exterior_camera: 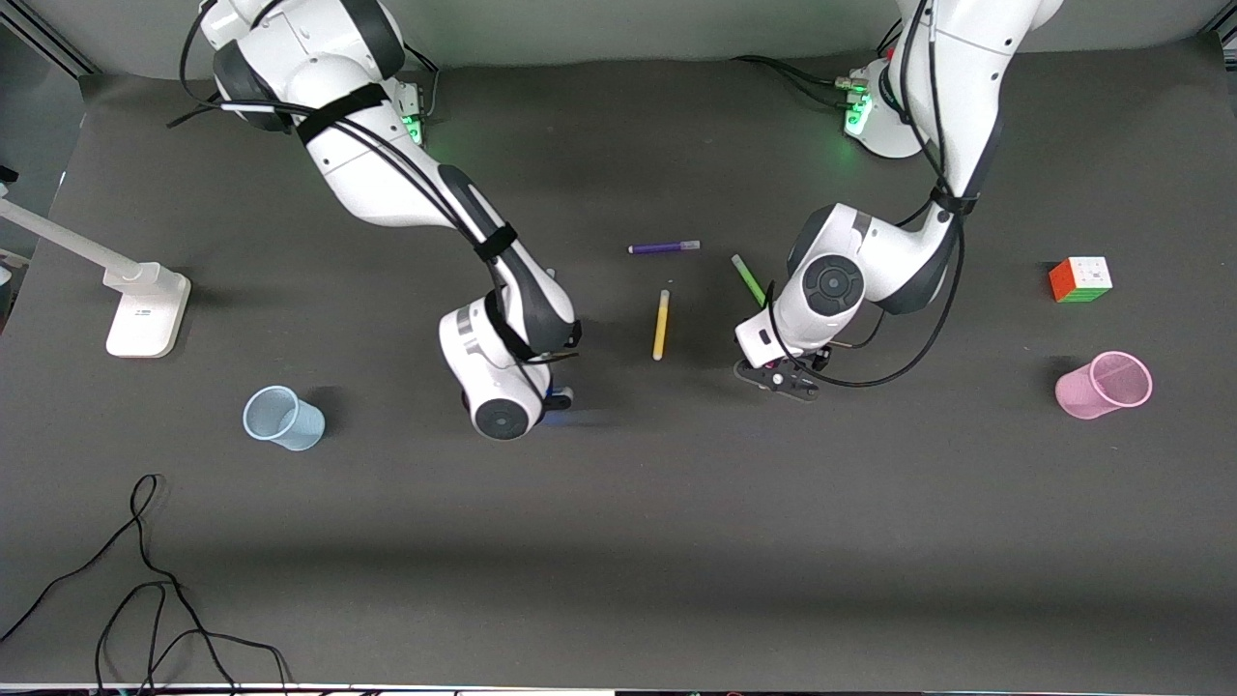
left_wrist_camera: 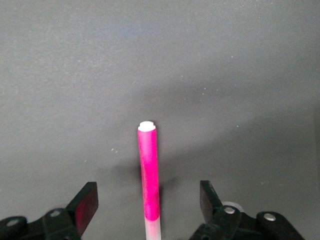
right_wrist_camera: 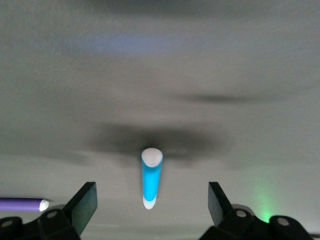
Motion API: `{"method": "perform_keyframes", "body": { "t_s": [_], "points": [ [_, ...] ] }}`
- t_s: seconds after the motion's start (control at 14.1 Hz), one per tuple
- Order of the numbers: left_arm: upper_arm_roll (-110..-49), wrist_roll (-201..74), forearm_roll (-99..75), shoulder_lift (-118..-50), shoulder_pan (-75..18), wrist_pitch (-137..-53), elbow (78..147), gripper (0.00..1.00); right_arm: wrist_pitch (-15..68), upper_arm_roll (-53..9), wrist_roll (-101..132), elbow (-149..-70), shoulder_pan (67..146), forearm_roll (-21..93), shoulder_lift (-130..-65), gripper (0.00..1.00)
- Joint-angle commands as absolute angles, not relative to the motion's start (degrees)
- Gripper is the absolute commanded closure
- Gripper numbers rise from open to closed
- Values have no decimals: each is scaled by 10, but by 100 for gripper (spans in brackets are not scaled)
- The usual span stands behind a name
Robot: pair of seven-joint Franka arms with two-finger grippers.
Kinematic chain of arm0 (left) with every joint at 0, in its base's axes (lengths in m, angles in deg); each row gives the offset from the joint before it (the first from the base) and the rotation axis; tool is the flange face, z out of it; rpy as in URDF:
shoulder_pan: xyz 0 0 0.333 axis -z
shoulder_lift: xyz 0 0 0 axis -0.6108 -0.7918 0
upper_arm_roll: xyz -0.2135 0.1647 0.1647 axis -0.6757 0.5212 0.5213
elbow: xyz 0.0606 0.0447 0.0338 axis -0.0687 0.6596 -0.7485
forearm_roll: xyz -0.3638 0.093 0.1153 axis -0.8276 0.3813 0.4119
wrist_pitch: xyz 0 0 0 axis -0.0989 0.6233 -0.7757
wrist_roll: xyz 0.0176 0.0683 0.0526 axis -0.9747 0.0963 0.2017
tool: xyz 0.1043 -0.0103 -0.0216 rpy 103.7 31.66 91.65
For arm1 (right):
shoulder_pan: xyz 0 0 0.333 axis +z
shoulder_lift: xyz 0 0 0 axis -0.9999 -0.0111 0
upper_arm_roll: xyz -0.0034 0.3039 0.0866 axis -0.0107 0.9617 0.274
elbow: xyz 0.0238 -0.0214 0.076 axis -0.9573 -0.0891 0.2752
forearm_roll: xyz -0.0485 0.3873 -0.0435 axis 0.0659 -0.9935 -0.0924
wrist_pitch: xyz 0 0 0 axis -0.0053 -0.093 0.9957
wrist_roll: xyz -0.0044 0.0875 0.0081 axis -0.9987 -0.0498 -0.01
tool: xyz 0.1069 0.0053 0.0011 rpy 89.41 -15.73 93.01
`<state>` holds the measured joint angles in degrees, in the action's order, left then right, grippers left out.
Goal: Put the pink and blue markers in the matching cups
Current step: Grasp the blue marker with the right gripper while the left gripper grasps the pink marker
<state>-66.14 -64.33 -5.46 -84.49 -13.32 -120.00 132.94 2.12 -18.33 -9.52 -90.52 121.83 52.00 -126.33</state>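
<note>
I should close my right gripper on the blue marker now: in the wrist view its fingers are level with the blue marker's body [right_wrist_camera: 151,183], low over the mat.
The pink marker [left_wrist_camera: 149,175] lies on the dark mat between the open fingers of my left gripper [left_wrist_camera: 148,202], which do not touch it. In the front view my left gripper [exterior_camera: 781,377] is low over the mat in the middle of the table and hides this marker. The blue marker [right_wrist_camera: 151,179] lies between the open fingers of my right gripper [right_wrist_camera: 151,200]. In the front view my right gripper [exterior_camera: 556,396] is low over it and only a blue trace shows. The pale blue cup [exterior_camera: 283,418] stands toward the right arm's end. The pink cup [exterior_camera: 1105,385] stands toward the left arm's end.
A yellow pen [exterior_camera: 661,325], a green pen [exterior_camera: 748,279] and a purple pen [exterior_camera: 664,247] lie between the two arms. A puzzle cube [exterior_camera: 1080,279] sits near the pink cup. A white stand [exterior_camera: 145,309] and loose black cables [exterior_camera: 145,580] are at the right arm's end.
</note>
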Motion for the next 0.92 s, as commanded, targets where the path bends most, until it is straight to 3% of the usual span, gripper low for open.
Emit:
{"method": "perform_keyframes", "body": {
  "t_s": [0.0,0.28,0.43,0.57,0.71,0.85],
  "points": [
    [-655,-643,-56,-849,-125,-1255,1364,11,18,-186,-108,-887,1225,509,-1274,13],
    [-655,-644,-56,-860,-123,-1291,1378,17,18,-186,-108,-887,1225,510,-1274,47],
    [-655,-644,-55,-860,-123,-1291,1378,33,18,-187,-108,-887,1225,510,-1273,65],
    [-655,-652,-55,-859,-125,-1291,1378,49,18,-187,-108,-887,1224,510,-1274,76],
    [-654,-665,-55,-859,-128,-1292,1378,65,18,-188,-108,-888,1224,510,-1274,80],
    [-655,-688,-55,-858,-129,-1294,1377,93,18,-188,-108,-888,1224,511,-1274,80]
  ]
}}
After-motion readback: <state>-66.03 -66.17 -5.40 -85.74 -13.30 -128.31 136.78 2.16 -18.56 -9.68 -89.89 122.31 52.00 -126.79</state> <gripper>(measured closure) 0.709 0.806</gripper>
